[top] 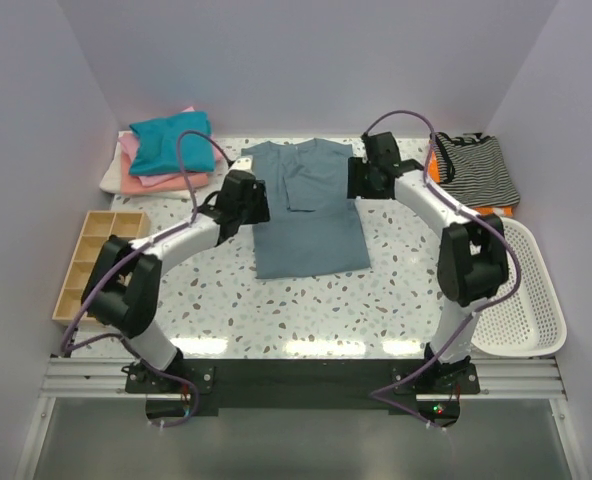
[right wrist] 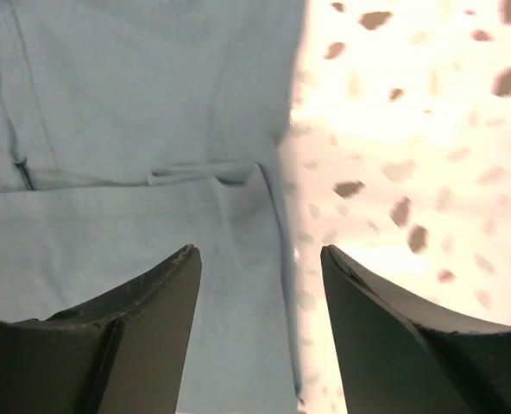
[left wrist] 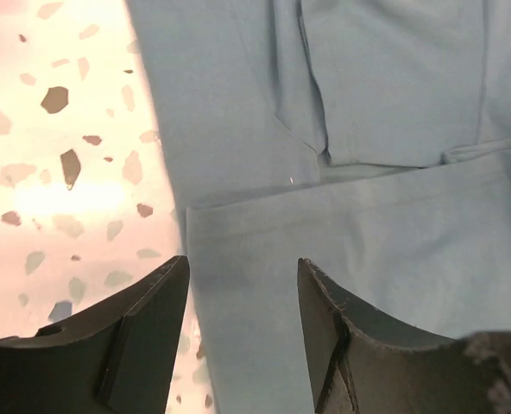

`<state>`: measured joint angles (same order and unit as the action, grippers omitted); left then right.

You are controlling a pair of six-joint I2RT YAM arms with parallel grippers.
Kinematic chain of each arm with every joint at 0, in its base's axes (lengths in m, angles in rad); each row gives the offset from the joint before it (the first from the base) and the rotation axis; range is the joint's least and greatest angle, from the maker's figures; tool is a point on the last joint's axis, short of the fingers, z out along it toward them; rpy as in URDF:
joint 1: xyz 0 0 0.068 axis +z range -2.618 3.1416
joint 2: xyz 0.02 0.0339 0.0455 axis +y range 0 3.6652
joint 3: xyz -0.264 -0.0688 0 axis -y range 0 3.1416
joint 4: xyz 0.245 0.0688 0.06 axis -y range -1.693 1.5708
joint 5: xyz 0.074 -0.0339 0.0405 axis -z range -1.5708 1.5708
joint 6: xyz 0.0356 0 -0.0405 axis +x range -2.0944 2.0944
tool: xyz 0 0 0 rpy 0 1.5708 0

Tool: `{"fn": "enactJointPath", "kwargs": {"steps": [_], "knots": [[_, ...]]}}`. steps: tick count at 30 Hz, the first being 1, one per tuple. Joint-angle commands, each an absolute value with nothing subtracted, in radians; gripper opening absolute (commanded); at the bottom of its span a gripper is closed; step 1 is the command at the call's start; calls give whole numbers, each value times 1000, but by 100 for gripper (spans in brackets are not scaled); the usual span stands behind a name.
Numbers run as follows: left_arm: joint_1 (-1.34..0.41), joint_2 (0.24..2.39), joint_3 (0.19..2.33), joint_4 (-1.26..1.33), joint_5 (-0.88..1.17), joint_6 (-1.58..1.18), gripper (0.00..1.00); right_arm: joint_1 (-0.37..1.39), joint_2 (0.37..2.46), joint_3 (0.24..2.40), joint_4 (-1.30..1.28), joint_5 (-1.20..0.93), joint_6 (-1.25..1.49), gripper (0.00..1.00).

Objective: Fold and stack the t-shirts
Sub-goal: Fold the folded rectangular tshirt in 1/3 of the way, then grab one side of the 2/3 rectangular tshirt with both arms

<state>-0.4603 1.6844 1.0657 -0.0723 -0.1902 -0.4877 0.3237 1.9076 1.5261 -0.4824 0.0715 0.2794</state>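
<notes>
I need to fold the slate-blue t-shirt evenly, so next my left gripper needs to pinch the left corner of its folded edge nearest me, opposite my right gripper.
The slate-blue t-shirt (top: 308, 210) lies flat at the table's middle, its sleeves folded inward over the chest. My left gripper (top: 259, 203) is open just above the shirt's left edge; the left wrist view shows its jaws (left wrist: 242, 276) astride that edge of the shirt (left wrist: 368, 241). My right gripper (top: 357, 180) is open over the shirt's right edge; the right wrist view shows its jaws (right wrist: 260, 259) astride the edge of the shirt (right wrist: 126, 233). A stack of folded shirts, teal (top: 171, 142) on pink (top: 166, 181) on white (top: 114, 178), sits back left.
A striped black-and-white garment (top: 476, 168) lies on orange cloth at back right. A white mesh basket (top: 524, 300) stands at the right edge. A wooden compartment tray (top: 94, 262) sits at the left edge. Walls enclose the back and sides.
</notes>
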Motion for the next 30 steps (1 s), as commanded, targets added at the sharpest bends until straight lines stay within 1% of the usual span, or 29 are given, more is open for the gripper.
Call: {"fn": "enactJointPath", "kwargs": {"steps": [1, 4, 8, 9, 13, 18, 25, 30], "knots": [[-456, 1545, 935, -77, -163, -517, 59, 321, 1757, 1438, -531, 114, 273, 62], [-456, 1470, 815, -51, -89, -554, 59, 321, 1701, 1346, -551, 19, 302, 62], [-456, 1381, 661, 49, 9, -610, 59, 319, 1622, 1165, -494, -51, 321, 63], [-456, 1370, 632, 93, 50, -617, 60, 321, 1603, 1146, -486, -78, 322, 63], [-456, 1327, 511, 182, 95, -647, 61, 318, 1565, 1057, -448, -121, 331, 63], [-456, 1316, 471, 233, 132, -652, 61, 293, 1549, 993, -439, -140, 328, 63], [-456, 1354, 411, 360, 224, -675, 61, 192, 1594, 943, -391, -313, 354, 64], [-456, 1402, 359, 474, 265, -704, 59, 180, 1678, 924, -319, -445, 397, 63]]}}
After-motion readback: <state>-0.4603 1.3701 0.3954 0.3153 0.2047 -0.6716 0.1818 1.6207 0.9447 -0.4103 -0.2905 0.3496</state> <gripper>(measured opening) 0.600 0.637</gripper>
